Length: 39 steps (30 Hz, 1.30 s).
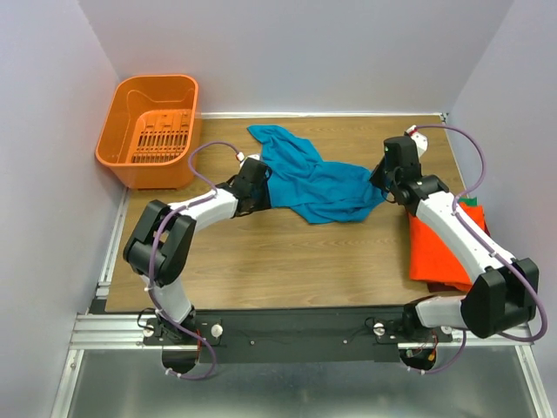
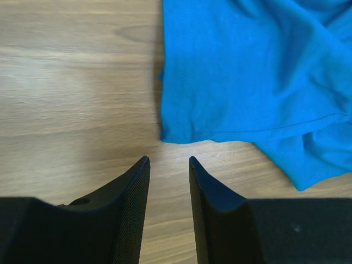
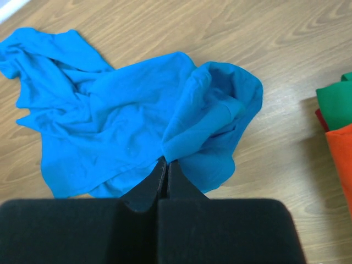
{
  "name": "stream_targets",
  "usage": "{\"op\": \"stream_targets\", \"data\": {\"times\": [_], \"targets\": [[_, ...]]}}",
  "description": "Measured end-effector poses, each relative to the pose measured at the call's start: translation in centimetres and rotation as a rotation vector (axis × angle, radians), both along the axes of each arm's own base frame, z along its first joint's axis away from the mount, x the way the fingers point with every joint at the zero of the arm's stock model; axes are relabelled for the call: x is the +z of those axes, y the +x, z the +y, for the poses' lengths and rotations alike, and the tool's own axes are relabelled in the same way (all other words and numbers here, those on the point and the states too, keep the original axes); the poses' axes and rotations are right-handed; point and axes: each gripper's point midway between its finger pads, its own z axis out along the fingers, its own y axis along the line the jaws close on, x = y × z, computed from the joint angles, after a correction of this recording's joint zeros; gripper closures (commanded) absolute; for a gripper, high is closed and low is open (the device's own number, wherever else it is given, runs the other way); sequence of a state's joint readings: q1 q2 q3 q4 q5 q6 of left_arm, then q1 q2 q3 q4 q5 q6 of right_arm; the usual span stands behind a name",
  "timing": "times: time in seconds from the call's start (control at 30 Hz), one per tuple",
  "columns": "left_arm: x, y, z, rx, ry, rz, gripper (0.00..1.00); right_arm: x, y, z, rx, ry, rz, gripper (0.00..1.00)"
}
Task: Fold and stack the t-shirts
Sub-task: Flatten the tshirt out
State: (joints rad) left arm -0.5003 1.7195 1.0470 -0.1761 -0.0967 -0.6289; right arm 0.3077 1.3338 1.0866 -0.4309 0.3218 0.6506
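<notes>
My left gripper should move about 2 cm down and about 2 cm outward to the t-shirt's hem corner next, before it closes: the corner is just beyond the gripper's fingers, so closing now would miss it.
The teal-blue t-shirt (image 1: 313, 178) lies crumpled across the back middle of the table. My right gripper (image 1: 381, 185) is shut on a raised fold at the shirt's right end; in the right wrist view the closed tips (image 3: 166, 160) pinch the cloth (image 3: 110, 115). My left gripper (image 1: 264, 193) is at the shirt's left edge. In the left wrist view it (image 2: 169, 159) is open and empty, just short of a hem corner of the shirt (image 2: 247, 71). A stack with the orange shirt (image 1: 439, 252) on top lies at the right, partly under the right arm.
An orange slotted basket (image 1: 148, 131) stands at the back left corner. Green (image 3: 335, 102) and dark red (image 3: 320, 118) cloth edges show beside the orange shirt (image 3: 341, 148). Grey walls close in the left, back and right.
</notes>
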Motion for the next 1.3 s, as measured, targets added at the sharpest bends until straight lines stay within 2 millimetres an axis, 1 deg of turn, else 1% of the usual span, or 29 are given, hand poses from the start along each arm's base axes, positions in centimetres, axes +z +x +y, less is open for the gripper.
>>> {"op": "stream_targets", "data": {"times": [0.1, 0.23, 0.37, 0.57, 0.8, 0.87, 0.9, 1.03, 1.13, 1.2, 1.27, 1.3], "targets": [[-0.8, 0.0, -1.0, -0.008, -0.005, 0.009, 0.56, 0.5, 0.0, 0.3, 0.008, 0.018, -0.018, 0.99], [-1.2, 1.1, -2.2, -0.01, -0.018, -0.001, 0.55, 0.8, -0.2, 0.5, 0.019, 0.031, -0.032, 0.99], [-1.9, 1.4, -2.2, 0.002, -0.006, 0.003, 0.55, 0.8, -0.3, 0.5, 0.024, 0.037, -0.035, 0.99], [-2.3, 1.7, -1.9, 0.029, 0.04, -0.012, 0.55, 0.2, -0.6, 0.7, 0.036, 0.043, -0.025, 0.99], [-2.7, 2.0, -2.8, 0.028, 0.074, -0.023, 0.56, 0.3, -0.7, 0.8, 0.042, 0.048, -0.029, 0.99], [-2.8, 2.2, -2.9, 0.037, 0.085, -0.027, 0.68, 0.3, -0.7, 0.8, 0.043, 0.05, -0.03, 0.99], [-2.8, 2.2, -2.9, 0.041, 0.088, -0.028, 0.8, 0.3, -0.7, 0.8, 0.043, 0.05, -0.029, 0.99], [-3.0, 2.1, -2.5, 0.061, 0.104, -0.022, 1.0, 0.3, -0.7, 0.8, 0.044, 0.05, -0.03, 0.99], [-2.9, 2.0, -2.0, 0.069, 0.128, -0.018, 1.0, 0.3, -0.7, 0.8, 0.044, 0.051, -0.03, 0.99], [-2.3, 1.7, -1.5, 0.076, 0.148, -0.016, 1.0, 0.3, -0.7, 0.9, 0.044, 0.051, -0.03, 0.99], [-0.9, 1.7, -1.1, 0.082, 0.155, -0.032, 1.0, 0.3, -0.7, 0.9, 0.044, 0.051, -0.03, 0.99], [0.3, 1.9, -0.8, 0.087, 0.151, -0.048, 1.0, 0.3, -0.7, 0.9, 0.044, 0.051, -0.031, 0.99]]}}
